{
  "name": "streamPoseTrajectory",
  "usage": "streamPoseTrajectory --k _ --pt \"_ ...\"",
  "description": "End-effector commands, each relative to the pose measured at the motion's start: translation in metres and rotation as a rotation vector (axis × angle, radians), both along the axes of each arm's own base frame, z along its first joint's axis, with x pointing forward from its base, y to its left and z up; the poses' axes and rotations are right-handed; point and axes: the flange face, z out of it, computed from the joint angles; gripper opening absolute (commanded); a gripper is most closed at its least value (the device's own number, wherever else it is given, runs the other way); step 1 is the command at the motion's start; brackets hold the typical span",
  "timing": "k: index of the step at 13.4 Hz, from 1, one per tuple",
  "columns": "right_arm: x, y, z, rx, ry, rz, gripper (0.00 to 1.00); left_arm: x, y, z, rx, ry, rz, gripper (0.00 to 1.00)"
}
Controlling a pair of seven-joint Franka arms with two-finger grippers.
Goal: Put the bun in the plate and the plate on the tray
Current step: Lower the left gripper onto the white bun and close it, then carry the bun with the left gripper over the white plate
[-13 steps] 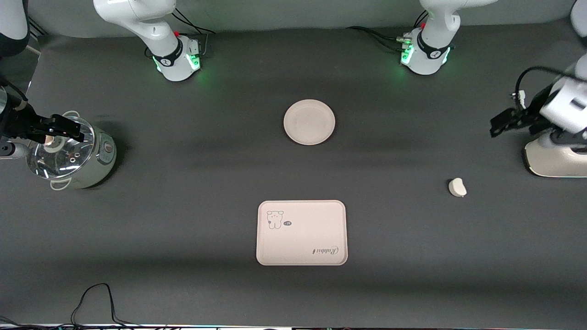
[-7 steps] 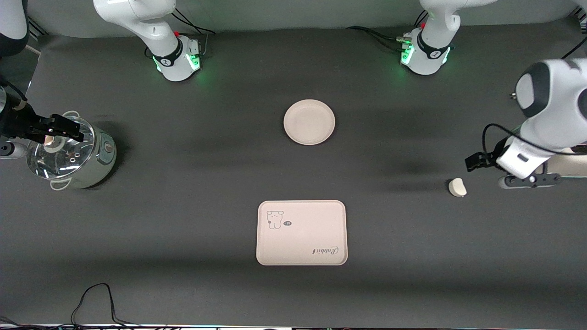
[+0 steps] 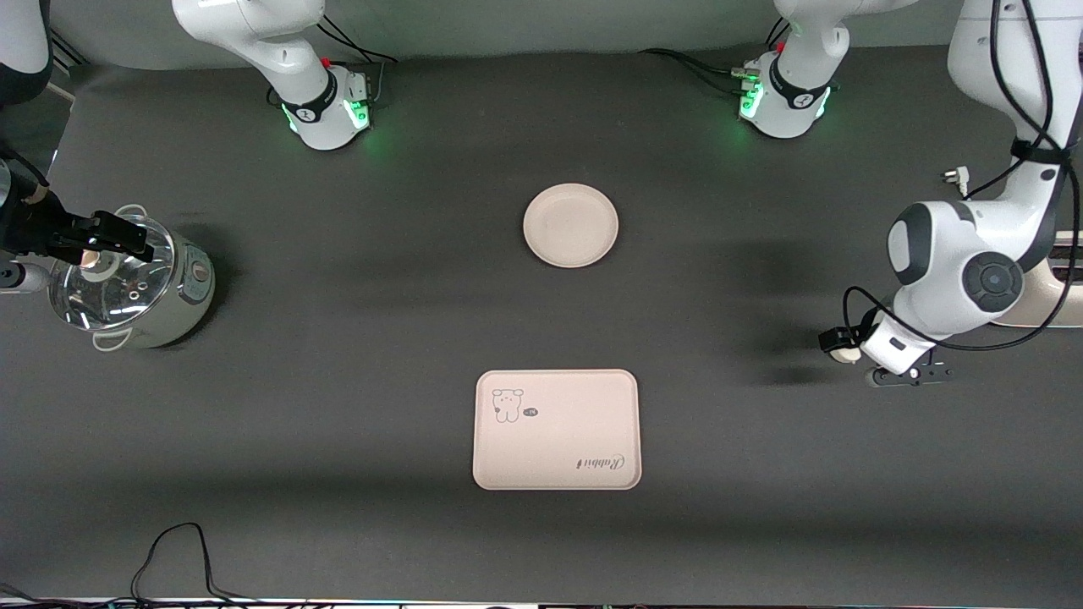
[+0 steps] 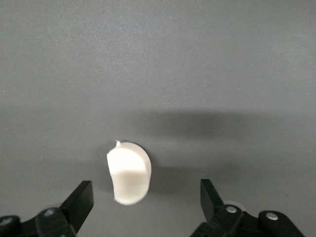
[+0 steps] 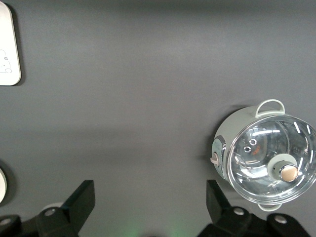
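Observation:
I should next grab the bun with my left gripper by its plain end point(image 4: 129, 193) opposite the little tip, so that I can place it in the plate.
The small white bun point(image 3: 843, 356) point(image 4: 128, 172) lies on the dark table toward the left arm's end. My left gripper point(image 3: 838, 343) point(image 4: 146, 189) hangs low right over it, open. The bun sits just ahead of the fingertips and closer to one finger point(image 4: 80, 199) than to the other, touching neither. The round cream plate point(image 3: 570, 225) rests mid-table, with nothing on it. The printed rectangular tray point(image 3: 556, 429) lies nearer the front camera than the plate. My right gripper point(image 3: 140, 241) point(image 5: 149, 190) waits open above the pot, holding nothing.
A pale green pot with a glass lid point(image 3: 127, 288) point(image 5: 266, 158) stands at the right arm's end. A white appliance point(image 3: 1045, 306) sits at the left arm's end, partly covered by the arm. A black cable point(image 3: 173, 550) loops by the front edge.
The left arm has swung from beside the white appliance down to the bun, and its gripper now hangs over it. The right arm, plate and tray have not moved.

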Motion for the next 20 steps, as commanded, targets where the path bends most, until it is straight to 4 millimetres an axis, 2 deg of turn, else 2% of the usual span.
streamPoseTrajectory --k 1,4,6,7,10,11,12,14,16,17,19,20 --pt "-0.001 -0.002 0.003 0.020 -0.009 0.014 1.00 -0.011 0.012 -0.019 0.027 -0.007 0.014 0.96" --pt "-0.002 -0.002 0.003 0.020 -0.011 0.014 1.00 -0.020 0.013 -0.046 0.019 0.001 0.023 0.95" --pt "-0.001 -0.002 0.003 0.020 -0.009 0.014 1.00 -0.024 0.013 -0.058 0.013 -0.002 0.030 0.83" --pt "-0.002 -0.003 0.004 0.020 -0.012 0.014 1.00 -0.024 0.013 -0.059 0.012 0.004 0.032 0.66" --pt "-0.002 -0.009 0.004 0.020 -0.011 0.007 1.00 -0.025 0.012 -0.058 0.013 0.011 0.033 0.06" --pt "-0.002 -0.010 0.004 0.020 -0.012 0.005 1.00 -0.023 0.010 -0.050 0.015 0.010 0.030 0.00" --pt "-0.003 -0.009 0.006 0.020 -0.014 0.007 1.00 -0.021 0.011 -0.043 0.017 0.014 0.030 0.00" --pt "-0.003 -0.009 0.005 0.020 -0.012 0.007 1.00 -0.016 0.010 -0.013 0.022 -0.008 0.022 0.00" --pt "-0.002 -0.009 0.004 0.020 -0.012 0.005 1.00 -0.011 -0.003 0.036 0.028 -0.002 0.001 0.00" --pt "-0.002 -0.009 0.004 0.020 -0.014 0.005 1.00 -0.011 -0.022 0.070 0.031 -0.012 -0.033 0.00" --pt "-0.002 -0.010 0.004 0.020 -0.012 0.005 1.00 -0.012 -0.083 0.132 0.028 -0.034 -0.070 0.00" --pt "-0.002 -0.009 0.004 0.020 -0.015 0.007 1.00 -0.014 -0.122 0.157 0.025 -0.031 -0.075 0.00"
